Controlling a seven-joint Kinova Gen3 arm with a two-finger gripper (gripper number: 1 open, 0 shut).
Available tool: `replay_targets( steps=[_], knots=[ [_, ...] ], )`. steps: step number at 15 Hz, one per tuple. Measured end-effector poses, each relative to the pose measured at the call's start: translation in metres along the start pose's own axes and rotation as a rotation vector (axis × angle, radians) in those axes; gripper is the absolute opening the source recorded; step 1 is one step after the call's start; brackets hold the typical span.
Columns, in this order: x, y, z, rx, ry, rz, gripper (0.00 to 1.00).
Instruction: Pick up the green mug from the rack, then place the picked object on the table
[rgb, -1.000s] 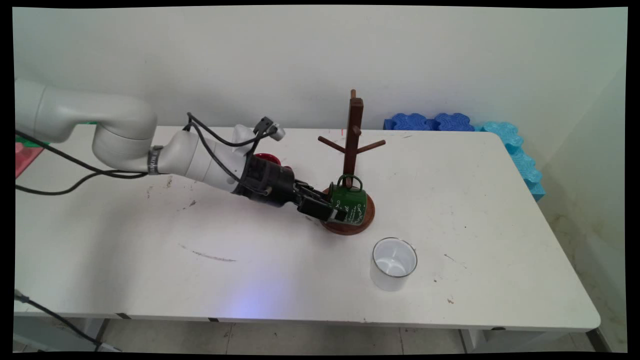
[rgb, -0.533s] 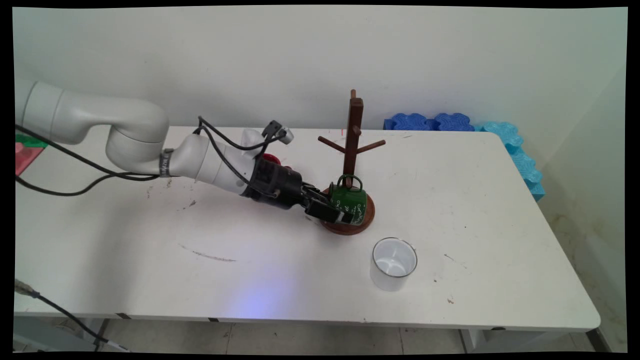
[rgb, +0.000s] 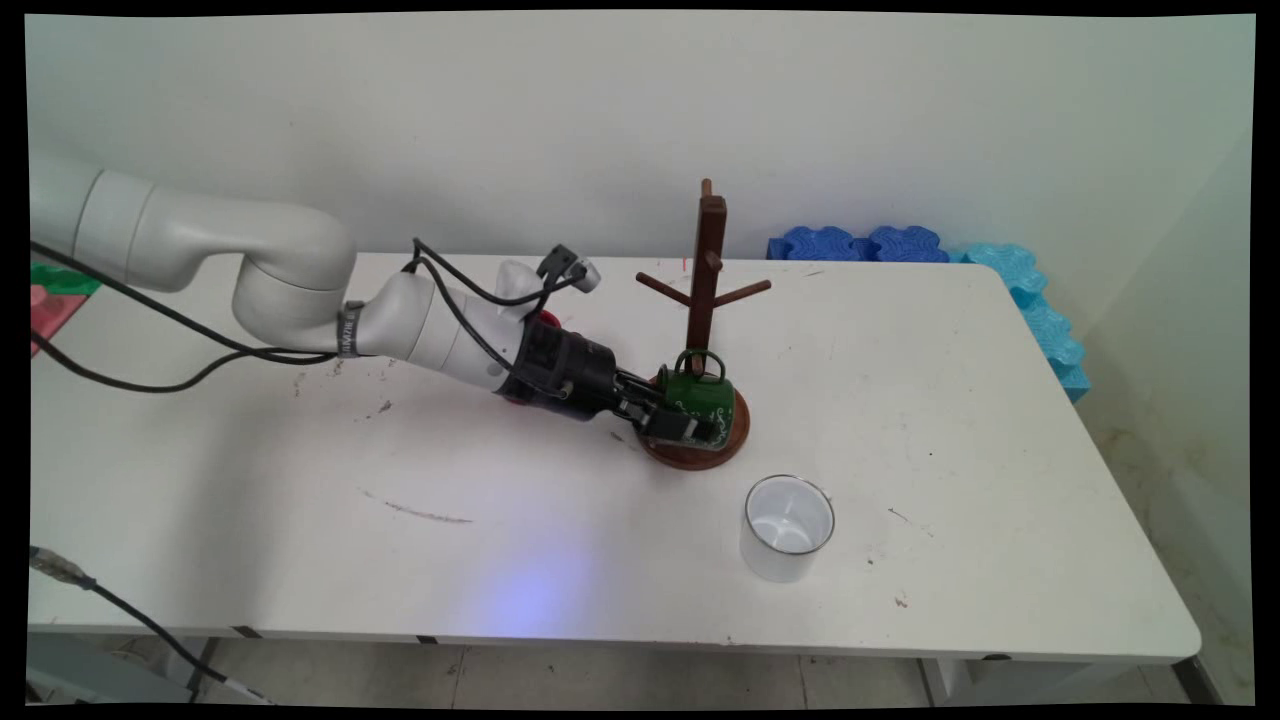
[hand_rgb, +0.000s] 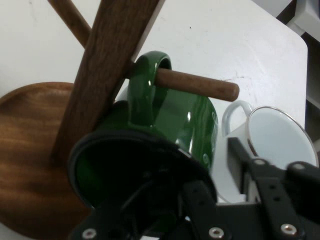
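My gripper should take the green mug by its rim (hand_rgb: 186, 154), so that the green mug's handle (hand_rgb: 142, 92) stays free to slide off the wooden peg.
A green mug (rgb: 702, 398) hangs by its handle on a low peg (hand_rgb: 195, 85) of the dark wooden mug tree (rgb: 708, 260), just above the tree's round base (rgb: 738, 428). My gripper (rgb: 678, 425) reaches in from the left and straddles the mug's rim. In the hand view the green mug (hand_rgb: 170, 120) fills the middle. One finger is inside its dark mouth. The other finger (hand_rgb: 239, 160) stands outside the wall with a gap showing. My gripper (hand_rgb: 200, 175) is open. A white mug (rgb: 787, 528) stands upright nearer the front; the hand view shows it as well (hand_rgb: 280, 145).
A red mug (rgb: 545, 318) is mostly hidden behind my wrist. Blue foam blocks (rgb: 870, 243) and cyan ones (rgb: 1040, 310) line the table's far right edge. A red and green object (rgb: 45, 310) lies at the left edge. Two upper pegs (rgb: 745, 292) of the tree are bare.
My arm has pushed to the right, bringing the gripper further onto the green mug. The mug, the tree and the white mug have stayed where they were.
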Motion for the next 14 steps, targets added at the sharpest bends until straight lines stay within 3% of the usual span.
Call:
replay_targets(
  steps=[14],
  knots=[
    [-0.0056,0.0062,-0.0005,-0.009,-0.011,0.023,0.00]
  ],
)
